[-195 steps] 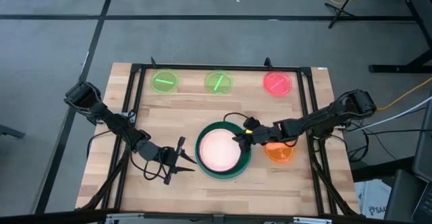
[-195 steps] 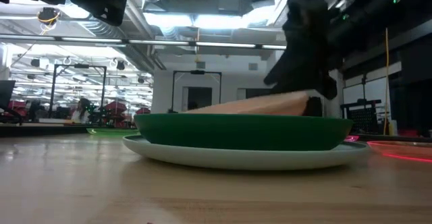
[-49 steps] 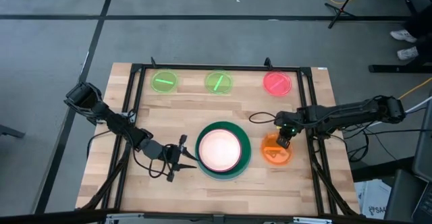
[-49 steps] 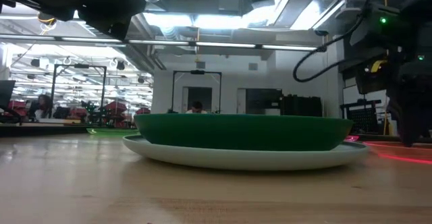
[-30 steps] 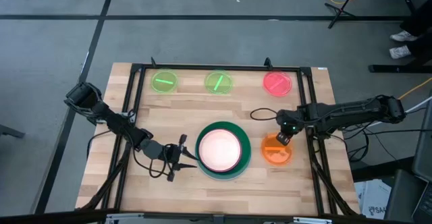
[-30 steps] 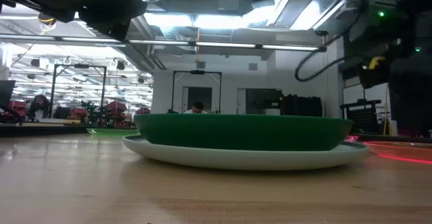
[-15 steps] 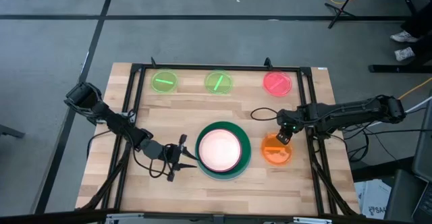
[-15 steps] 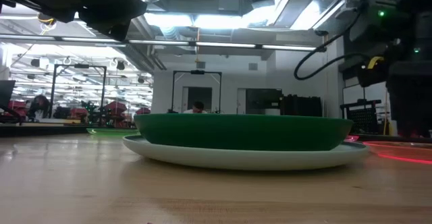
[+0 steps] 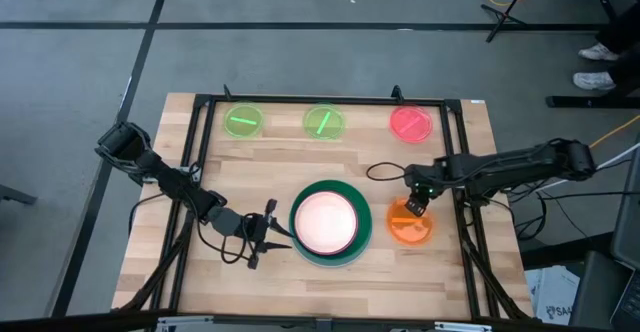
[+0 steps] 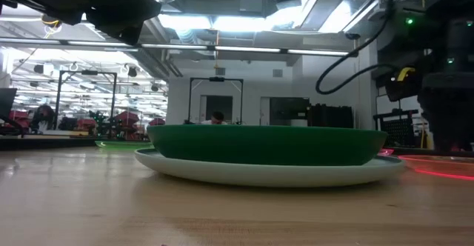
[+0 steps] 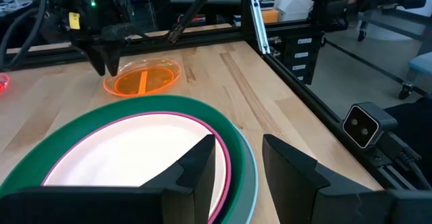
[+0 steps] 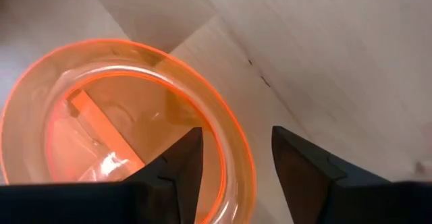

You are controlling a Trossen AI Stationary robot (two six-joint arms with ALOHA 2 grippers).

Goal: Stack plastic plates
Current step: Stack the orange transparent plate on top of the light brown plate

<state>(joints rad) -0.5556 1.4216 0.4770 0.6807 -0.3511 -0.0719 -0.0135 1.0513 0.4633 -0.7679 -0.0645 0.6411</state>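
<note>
I need to pick up the small orange plate by its rim (image 12: 241, 150) with my right gripper next, to stack it inside the dark green plate.
A stack stands mid-table: the peach-cream plate (image 9: 326, 220) lies in the magenta plate (image 11: 223, 158), inside the dark green plate (image 10: 266, 144), on the light blue plate (image 10: 274, 174). The small orange plate (image 9: 411, 224) lies flat to the stack's right. My right gripper (image 12: 236, 135) is open and points down over the orange plate's far-right rim (image 12: 237, 158), one finger over the inside and one outside; no touch shows. My left gripper (image 9: 269, 230) waits open at the stack's left edge. Two lime-green plates (image 9: 243, 122) (image 9: 323, 122) and the red-pink plate (image 9: 411, 123) sit along the far edge.
A black metal frame (image 9: 320, 100) runs around the wooden table top. A cable (image 9: 385, 170) loops off my right arm over the boards between the red-pink plate and the stack. Bare wood lies in front of the stack, toward the near edge.
My right gripper has moved only slightly toward the table's left, staying over the orange plate. The plates lie where they were.
</note>
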